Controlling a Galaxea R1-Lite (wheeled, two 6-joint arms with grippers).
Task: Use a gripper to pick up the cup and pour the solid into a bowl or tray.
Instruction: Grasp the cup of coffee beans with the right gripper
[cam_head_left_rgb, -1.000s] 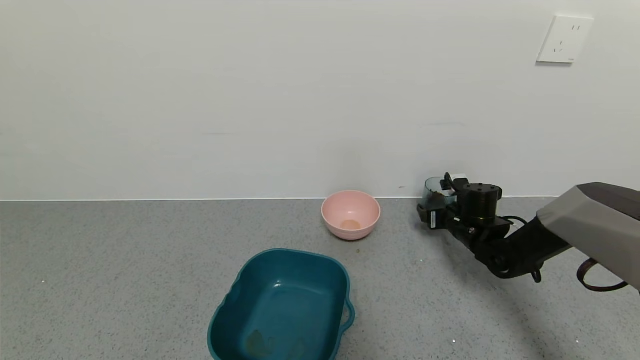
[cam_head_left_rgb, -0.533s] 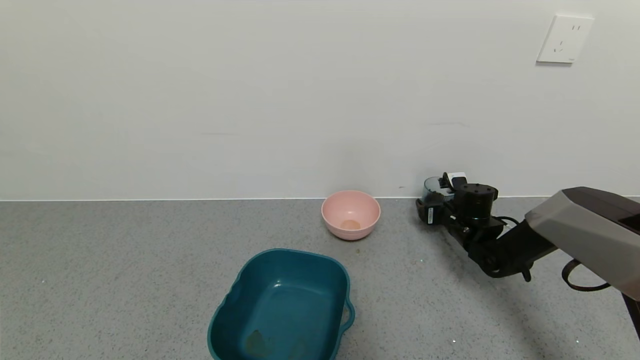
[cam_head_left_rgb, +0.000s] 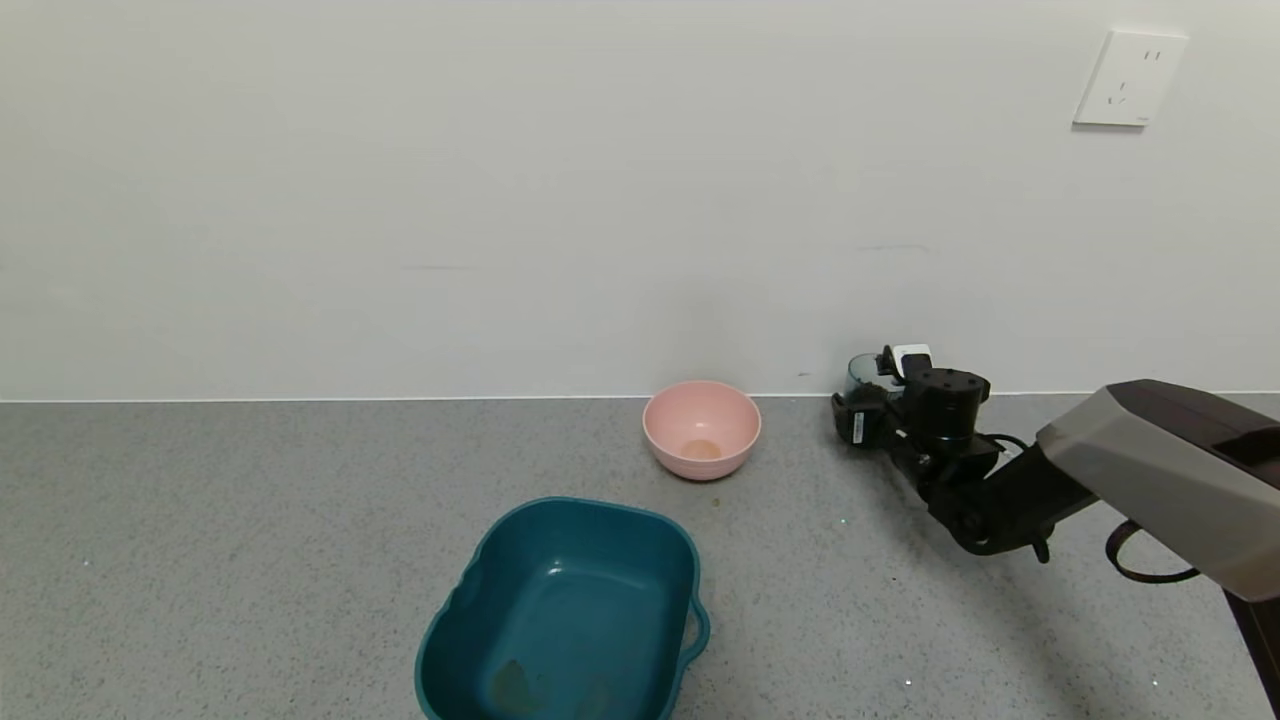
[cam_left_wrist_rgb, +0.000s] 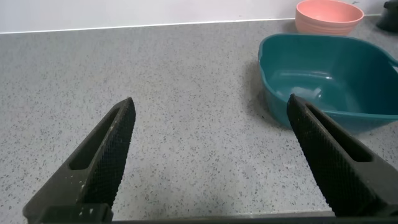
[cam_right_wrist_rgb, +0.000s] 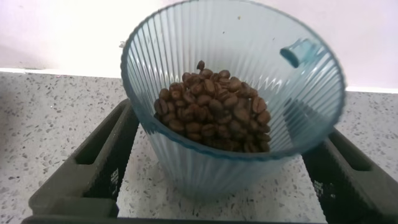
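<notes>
The cup's rim needs to stay free to pour the beans into the teal tub. My right gripper should grab the cup by its ribbed side (cam_head_left_rgb: 860, 374) (cam_right_wrist_rgb: 208, 168) next.
The cup (cam_head_left_rgb: 862, 371) stands upright on the grey counter by the back wall, right of the pink bowl. In the right wrist view the ribbed cup (cam_right_wrist_rgb: 224, 158) holds a heap of brown beans (cam_right_wrist_rgb: 214, 109). My right gripper (cam_head_left_rgb: 872, 392) is open, one finger on each side of the cup's lower wall, with a small gap on both sides (cam_right_wrist_rgb: 227, 127). The teal tub (cam_head_left_rgb: 590, 508) sits at the front centre. My left gripper (cam_left_wrist_rgb: 211, 106) is open and empty, high over the counter beside the tub (cam_left_wrist_rgb: 273, 93), out of the head view.
A small pink bowl (cam_head_left_rgb: 701, 428) stands near the back wall between tub and cup; it also shows in the left wrist view (cam_left_wrist_rgb: 328, 15). A faint stain (cam_head_left_rgb: 715, 503) shows on the counter in front of it. A wall socket (cam_head_left_rgb: 1130, 78) is at upper right.
My right arm has moved forward and a little left, bringing the open fingers farther around the cup. The cup, tub and pink bowl have not moved.
</notes>
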